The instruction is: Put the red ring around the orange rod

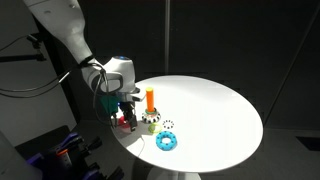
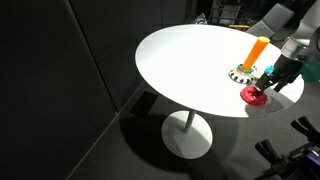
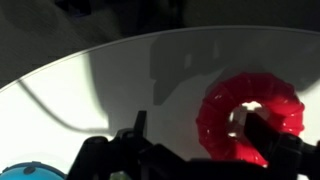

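Note:
I should close: my fingers would hold the red ring's rim.
The red ring (image 3: 225,115) lies flat on the white round table (image 1: 215,105), close to the table's edge; it also shows in both exterior views (image 1: 127,124) (image 2: 254,96). The orange rod (image 1: 150,98) (image 2: 258,50) stands upright on its speckled round base (image 2: 243,73), a short way from the ring. My gripper (image 3: 200,128) (image 1: 125,108) (image 2: 272,78) is low over the ring and open. One finger reaches into the ring's hole; the other is outside the ring with a gap to it.
A light-blue ring (image 1: 166,142) (image 3: 30,172) and a black-and-white dotted ring (image 1: 168,125) lie on the table near the rod's base. The table edge is right beside the red ring. The surroundings are dark.

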You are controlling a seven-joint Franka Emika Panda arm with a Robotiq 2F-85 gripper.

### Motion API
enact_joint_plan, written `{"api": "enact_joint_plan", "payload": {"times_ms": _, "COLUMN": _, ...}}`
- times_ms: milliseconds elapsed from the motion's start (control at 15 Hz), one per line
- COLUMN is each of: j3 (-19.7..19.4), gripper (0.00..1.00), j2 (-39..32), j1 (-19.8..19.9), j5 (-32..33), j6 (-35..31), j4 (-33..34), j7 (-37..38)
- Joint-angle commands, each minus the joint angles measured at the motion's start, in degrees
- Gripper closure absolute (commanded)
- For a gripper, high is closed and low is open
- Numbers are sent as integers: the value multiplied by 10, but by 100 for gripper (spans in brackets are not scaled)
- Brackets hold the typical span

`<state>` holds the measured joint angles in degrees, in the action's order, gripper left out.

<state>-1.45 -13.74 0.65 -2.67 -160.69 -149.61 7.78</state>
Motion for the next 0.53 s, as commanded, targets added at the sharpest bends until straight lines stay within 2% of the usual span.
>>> {"api": "enact_joint_plan", "payload": {"times_ms": 0, "j3": -14, "gripper": 18, "j2": -12, "j1": -10, "j5": 15, "j6": -5, "j4": 11, "j7": 12}}
{"api": "enact_joint_plan", "payload": {"times_ms": 200, "j3": -18, "gripper": 49, "j2": -14, "j1": -13, "j5": 15, "j6": -2, "j4": 14, "j7": 14}}
{"api": "enact_joint_plan", "payload": {"times_ms": 467, "j3": -22, "gripper": 80, "j2": -10, "j1": -18, "j5": 16, "j6": 3, "j4": 15, "j7": 17}}
